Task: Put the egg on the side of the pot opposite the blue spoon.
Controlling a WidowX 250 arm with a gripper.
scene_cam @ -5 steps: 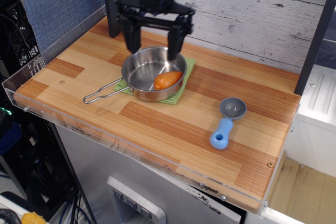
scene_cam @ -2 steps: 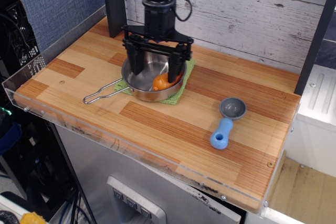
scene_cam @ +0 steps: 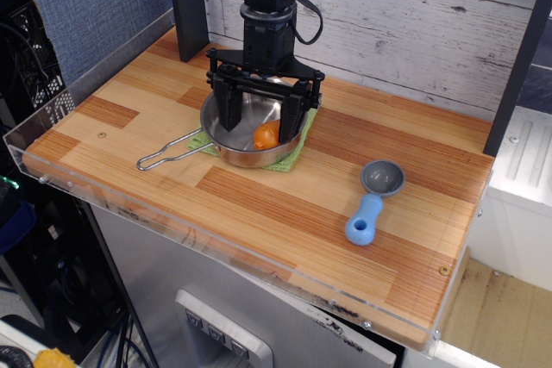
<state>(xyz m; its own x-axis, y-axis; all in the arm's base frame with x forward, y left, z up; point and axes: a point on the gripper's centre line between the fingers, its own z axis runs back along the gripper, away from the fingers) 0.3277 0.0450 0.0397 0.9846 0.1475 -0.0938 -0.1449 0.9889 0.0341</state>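
Note:
The gripper grabs the orange fruit's rounded sides next, to set the fruit beside the pot (scene_cam: pixel 231 151) opposite the blue spoon.
The shiny steel pot (scene_cam: pixel 231 151) sits on a green cloth (scene_cam: pixel 293 154) at the middle back of the wooden table, its wire handle pointing front left. The orange fruit (scene_cam: pixel 266 134) lies inside the pot at its right side. My black gripper (scene_cam: pixel 261 120) is open and lowered into the pot. Its fingers (scene_cam: pixel 231 109) straddle the fruit, one on the left and one on the right. I cannot tell whether they touch it. The blue spoon (scene_cam: pixel 371 202) lies to the right of the pot, grey bowl toward the back.
A dark post (scene_cam: pixel 188 6) stands at the back left. A clear plastic lip (scene_cam: pixel 155 213) runs along the table's front and left edges. A white plank wall (scene_cam: pixel 414 23) is behind.
My gripper has come down from above the pot into it, so its fingers now flank the fruit. The fruit, pot and spoon have not moved.

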